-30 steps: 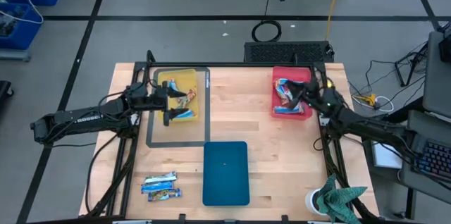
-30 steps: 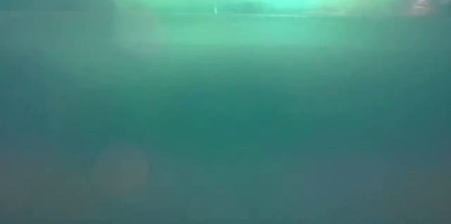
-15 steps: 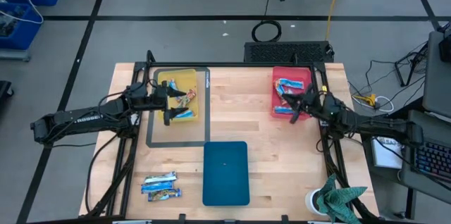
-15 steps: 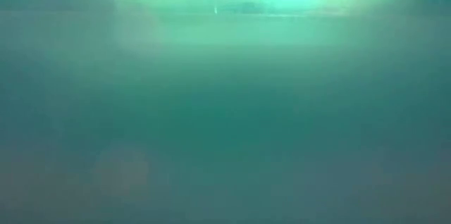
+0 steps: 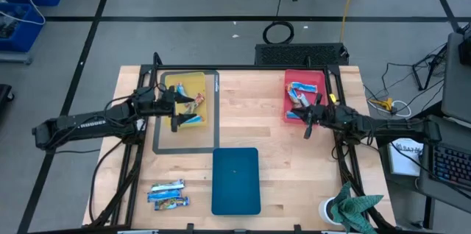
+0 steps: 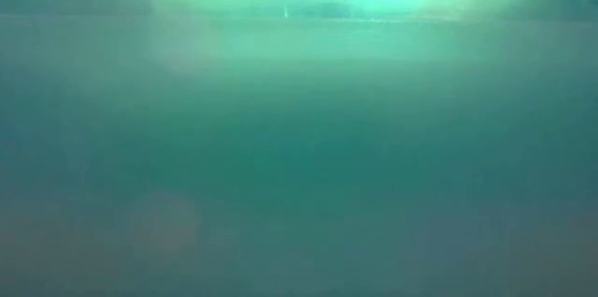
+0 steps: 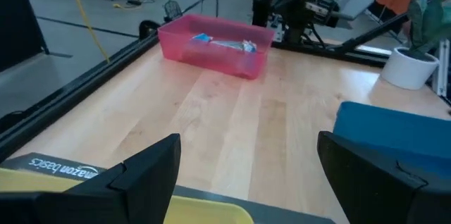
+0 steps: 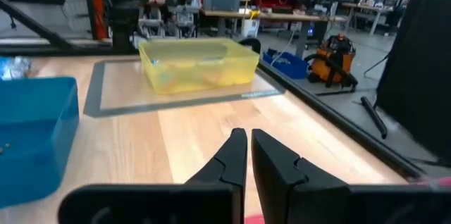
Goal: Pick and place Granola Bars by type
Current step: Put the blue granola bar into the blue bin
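Observation:
The left gripper grabs the blue granola bar by the middle of its wrapper (image 5: 164, 195) next, to sort it into the blue tray (image 5: 235, 181).
Multicoloured granola bars and one blue one (image 5: 193, 107) lie in the yellow tray (image 5: 176, 79). Blue-and-white bars (image 5: 298, 91) lie in the red tray (image 5: 307, 78). Three more bars (image 5: 168, 194) rest flat on the table near its near-left corner. My left gripper (image 5: 176, 109) (image 7: 246, 182) hovers over the yellow tray, open wide and empty. My right gripper (image 5: 307, 122) (image 8: 248, 155) is shut on nothing, above the near part of the red tray, pointing toward the table's left.
A blue tray (image 5: 235, 180) sits at the near middle of the table, and its wall (image 6: 299, 148) fills the low view. A grey mat (image 5: 158, 142) lies under the yellow tray. A green plant in a white pot stands at the near-right corner.
My right gripper has moved toward the table's near edge, still over the red tray, and has swung round to point toward the table's left. The bars in the red tray have stayed where they were.

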